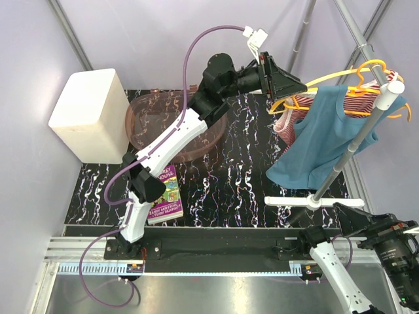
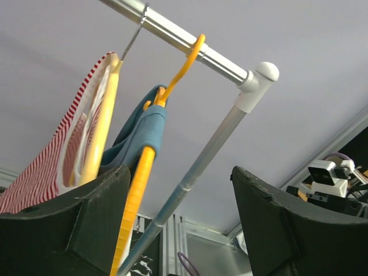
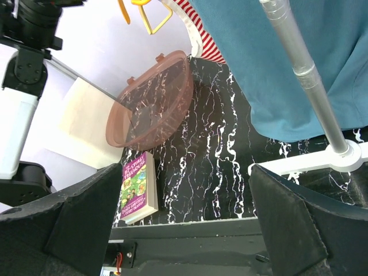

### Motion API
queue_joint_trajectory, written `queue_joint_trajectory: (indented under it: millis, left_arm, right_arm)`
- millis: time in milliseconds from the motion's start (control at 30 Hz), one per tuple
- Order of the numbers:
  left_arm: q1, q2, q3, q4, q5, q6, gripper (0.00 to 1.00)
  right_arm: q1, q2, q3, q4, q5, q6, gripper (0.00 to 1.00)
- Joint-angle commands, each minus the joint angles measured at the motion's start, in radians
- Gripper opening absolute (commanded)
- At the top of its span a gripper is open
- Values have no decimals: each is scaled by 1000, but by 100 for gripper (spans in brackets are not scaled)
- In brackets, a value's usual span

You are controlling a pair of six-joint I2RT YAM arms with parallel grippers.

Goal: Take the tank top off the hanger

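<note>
I should next use my left gripper to grab the orange hanger by its arm end outside the blue strap, leaving hook and tank top free for removal.
A blue tank top [image 1: 321, 140] hangs on an orange hanger [image 1: 327, 80] hooked over the rack's rail. A red-and-white striped garment [image 1: 291, 114] hangs on a second hanger beside it. My left gripper [image 1: 301, 87] is raised at the hangers' left ends and stands open. In the left wrist view, the orange hanger arm [image 2: 138, 195] carrying the blue strap [image 2: 146, 135] runs just inside the left finger [image 2: 86, 224] of this gripper [image 2: 181, 224], and nothing is clamped. My right gripper [image 1: 347, 216] stands open and well above the table, its jaws [image 3: 187, 224] holding nothing.
The rack's slanted pole [image 1: 357, 134] rises from a white foot bar [image 1: 314, 201] on the black marbled table. On the table sit a pink bowl [image 1: 154, 114], a white box [image 1: 91, 114] at the left, and a purple book [image 1: 167, 196] near the left arm's base.
</note>
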Motion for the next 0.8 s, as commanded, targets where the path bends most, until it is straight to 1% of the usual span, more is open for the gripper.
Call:
queue_joint_trajectory:
  millis: [0,167,233,367,400,500,600,633,700,767]
  left_arm:
    - [0,6,21,-47,22,79,75]
    - [-11,-9,15,-153,-4,194,74]
    - [-19,-19,14,-179,-6,225,72]
    - [-51,-32,10,-252,-41,304,64]
    - [-65,-37,3,-275,-59,332,60]
    - [-94,-46,-9,-300,-119,387,54]
    - [-118,-49,-5,-312,-186,432,45]
    - [-123,-46,1,-312,-197,440,42]
    - [-131,-34,30,-312,-210,446,40]
    - [-141,-19,49,-314,-211,453,35]
  right_arm:
    - [11,-5,17,-160,34,27,100]
    - [12,-5,0,-159,17,36,99]
    - [12,-6,-3,-157,14,40,100]
    - [12,-11,-16,-156,4,48,100]
    - [12,-9,-17,-154,3,51,100]
    - [12,-8,-17,-153,1,53,100]
    - [12,-6,-11,-151,0,56,100]
    - [14,-6,-10,-153,3,56,100]
    - [14,-5,-10,-153,3,59,99]
    - [12,-2,-6,-151,1,57,100]
